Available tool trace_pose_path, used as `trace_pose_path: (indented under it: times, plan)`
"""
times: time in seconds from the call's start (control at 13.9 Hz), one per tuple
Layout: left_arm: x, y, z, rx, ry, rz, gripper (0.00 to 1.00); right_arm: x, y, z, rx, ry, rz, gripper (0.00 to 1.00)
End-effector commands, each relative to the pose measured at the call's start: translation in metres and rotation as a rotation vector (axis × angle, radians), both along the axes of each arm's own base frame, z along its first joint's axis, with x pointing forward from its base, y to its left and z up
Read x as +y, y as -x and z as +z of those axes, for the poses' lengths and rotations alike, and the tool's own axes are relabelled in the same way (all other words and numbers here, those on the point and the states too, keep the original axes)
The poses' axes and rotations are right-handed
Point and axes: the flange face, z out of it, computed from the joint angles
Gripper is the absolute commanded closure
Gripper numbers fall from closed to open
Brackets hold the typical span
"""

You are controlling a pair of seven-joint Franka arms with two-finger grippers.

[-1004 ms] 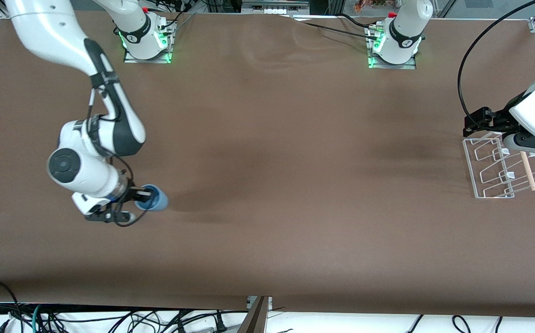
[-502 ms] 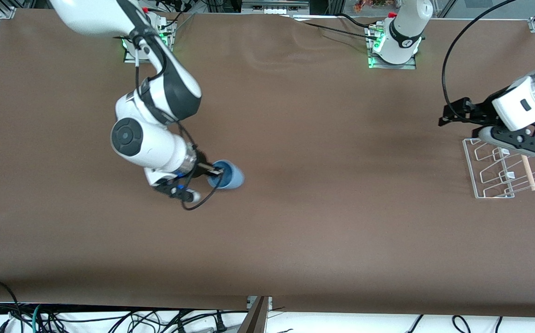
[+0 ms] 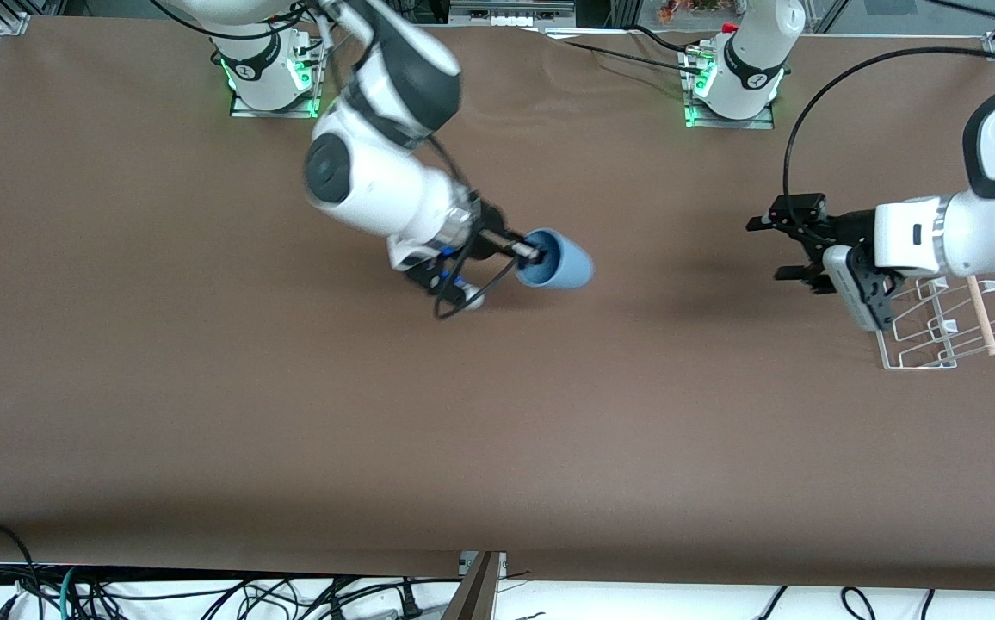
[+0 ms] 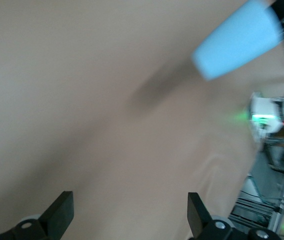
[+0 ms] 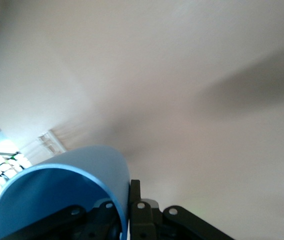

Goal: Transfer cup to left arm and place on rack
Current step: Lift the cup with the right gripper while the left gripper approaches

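My left gripper should grab the light-blue cup by its closed bottom end (image 3: 574, 267) next. Then it can take over the cup for the rack (image 3: 928, 331).
My right gripper (image 3: 530, 251) is shut on the rim of the light-blue cup (image 3: 559, 261) and holds it on its side in the air over the middle of the table. In the right wrist view the cup's wall (image 5: 99, 172) is pinched between the fingers, one inside the cup. My left gripper (image 3: 769, 248) is open and empty in the air beside the white wire rack (image 3: 928, 331), its fingers pointing toward the cup. The left wrist view shows the cup (image 4: 237, 42) ahead and the two fingertips (image 4: 57, 215) wide apart.
The rack stands at the left arm's end of the table, with a wooden rod (image 3: 982, 317) along one side. Both arm bases (image 3: 269, 73) sit along the table edge farthest from the front camera. A brown cloth covers the table.
My right arm has carried the cup from the right arm's end toward the middle of the table. My left gripper has swung away from over the rack toward the cup.
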Motion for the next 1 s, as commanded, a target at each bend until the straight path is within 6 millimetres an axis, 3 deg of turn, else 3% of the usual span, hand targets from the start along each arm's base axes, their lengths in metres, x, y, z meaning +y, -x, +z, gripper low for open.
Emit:
trace_pose_path:
  times: [0.0, 0.14, 0.43, 0.93]
  plan:
    - [-0.018, -0.005, 0.004, -0.103, 0.172, -0.116, 0.00, 0.041, 0.026, 0.007, -0.001, -0.055, -0.053, 1.00]
    - [-0.060, -0.004, -0.009, -0.181, 0.334, -0.259, 0.00, 0.048, 0.034, 0.010, 0.019, -0.057, -0.064, 1.00]
    - [-0.077, -0.004, -0.019, -0.384, 0.432, -0.465, 0.00, 0.050, 0.033, 0.017, 0.012, -0.068, -0.065, 1.00]
    - [-0.151, 0.004, -0.026, -0.506, 0.401, -0.546, 0.00, 0.044, 0.027, 0.021, 0.021, -0.071, -0.099, 1.00]
